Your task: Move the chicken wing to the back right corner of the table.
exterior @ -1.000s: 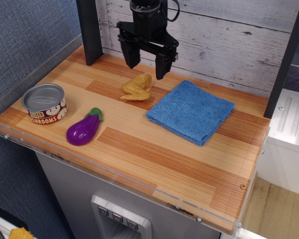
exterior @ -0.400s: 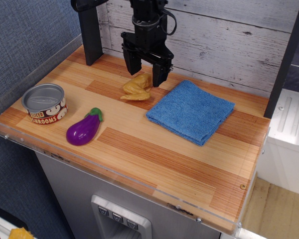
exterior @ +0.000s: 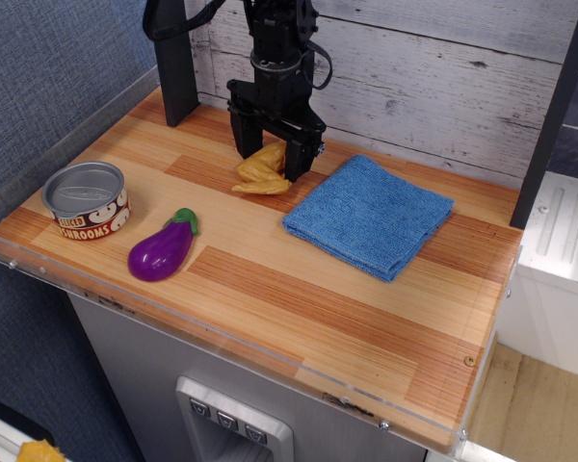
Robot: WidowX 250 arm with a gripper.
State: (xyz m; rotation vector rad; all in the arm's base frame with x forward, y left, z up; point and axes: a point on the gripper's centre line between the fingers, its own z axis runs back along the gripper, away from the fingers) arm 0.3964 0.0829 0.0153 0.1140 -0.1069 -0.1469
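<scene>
My gripper grabs the chicken wing by its thick upper end (exterior: 271, 155) next, leaving its thin tip (exterior: 250, 188) free, to move the wing outward across the table.
The golden-yellow chicken wing (exterior: 262, 171) lies on the striped wooden table (exterior: 270, 279), left of the middle toward the back. My black gripper (exterior: 268, 154) has come down over the wing's back part. Its two fingers stand on either side of the wing, one at the left and one at the right, still spread. The wing's upper end is partly hidden between the fingers. I cannot tell if the pads touch it.
A folded blue cloth (exterior: 369, 216) lies just right of the wing. A purple eggplant (exterior: 162, 250) and a mushroom can (exterior: 87, 200) sit at the front left. A dark post (exterior: 173, 60) stands at the back left. A white plank wall backs the table.
The gripper has dropped from above the wing down around it, and its fingers have drawn closer together. The wing has not moved.
</scene>
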